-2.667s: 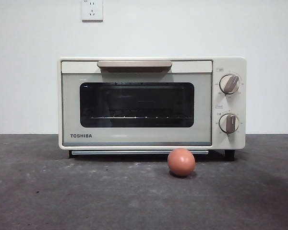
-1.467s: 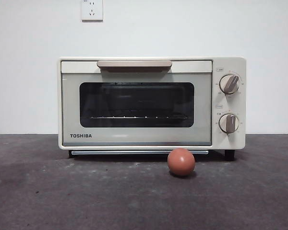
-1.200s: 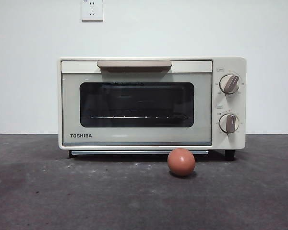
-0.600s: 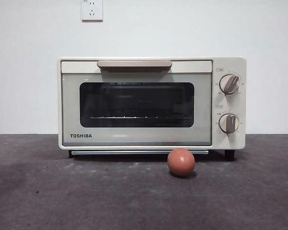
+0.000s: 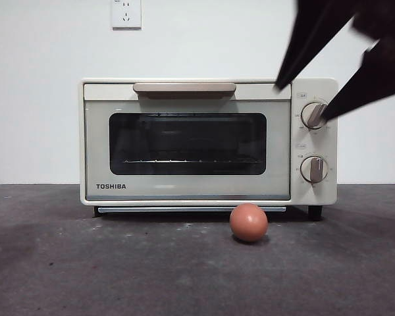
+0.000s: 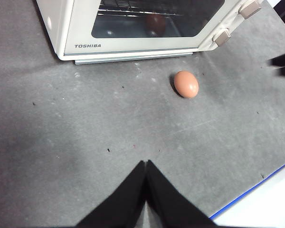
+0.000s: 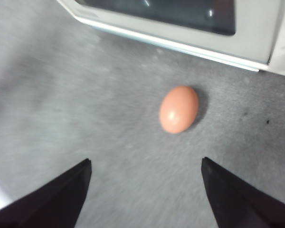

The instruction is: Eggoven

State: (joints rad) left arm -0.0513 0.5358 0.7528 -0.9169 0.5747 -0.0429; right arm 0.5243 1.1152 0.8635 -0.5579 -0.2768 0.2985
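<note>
My right gripper grabs the reddish-brown egg across its narrow middle (image 5: 249,222) next, since the egg curves away at its rounded ends.
A reddish-brown egg (image 5: 249,222) lies on the dark table just in front of the cream TOSHIBA toaster oven (image 5: 208,142), below the door's right end. The oven door is closed, with its tan handle (image 5: 184,87) on top and two knobs (image 5: 315,115) at the right. My right gripper (image 5: 301,103) comes in from the top right, open, high above the egg (image 7: 179,109); its own view (image 7: 146,164) shows the egg between the spread jaws, farther on. My left gripper (image 6: 146,164) is shut and empty, well back from the egg (image 6: 186,83).
A grey table top (image 5: 118,263) stretches in front of the oven. A white wall with a power socket (image 5: 126,13) stands behind. The left wrist view shows the table's blue-lined edge (image 6: 251,190) near that gripper.
The right gripper has come into the front view at the top right, open, where no arm showed before. The egg and the oven have not moved.
</note>
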